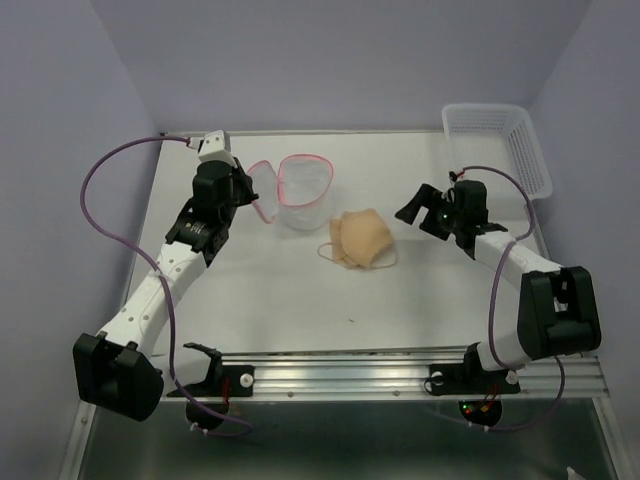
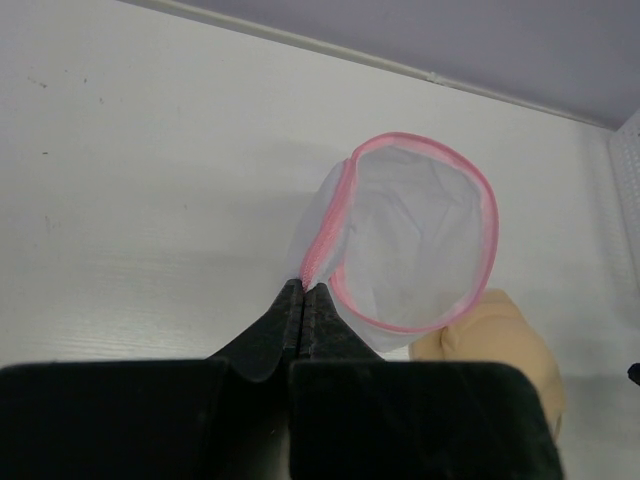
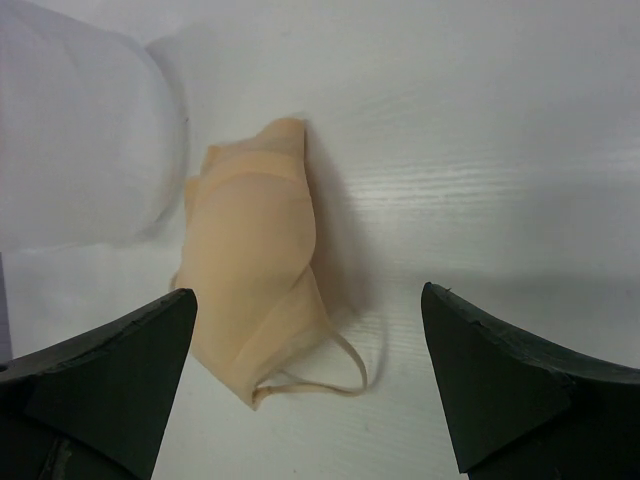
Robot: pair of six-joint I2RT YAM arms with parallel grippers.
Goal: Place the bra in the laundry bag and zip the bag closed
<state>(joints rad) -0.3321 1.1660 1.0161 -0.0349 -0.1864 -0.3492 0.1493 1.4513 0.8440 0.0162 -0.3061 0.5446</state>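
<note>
Next, my right gripper grips the bra's strap end (image 1: 379, 250), which leaves the bra's other end free to enter the laundry bag (image 1: 300, 190).
The laundry bag (image 1: 300, 190), a round white mesh pouch with pink zipper edging, stands open at the back middle of the table. My left gripper (image 1: 257, 203) is shut on its pink rim, and in the left wrist view the fingertips (image 2: 305, 292) pinch the edging on the free outer side of the lid. The tan bra (image 1: 362, 240) lies folded on the table just right of the bag. My right gripper (image 1: 420, 212) hangs open to the right of it and holds nothing. In the right wrist view the bra (image 3: 255, 290) and its thin strap lie between the wide-open right gripper (image 3: 308, 292) jaws, beside the bag (image 3: 80, 140).
A rigid white slotted basket (image 1: 497, 140) stands at the back right corner, and its edge (image 2: 630, 170) shows in the left wrist view. A metal rail (image 1: 400, 370) runs along the near edge by the arm bases. Purple walls close the table's back and sides.
</note>
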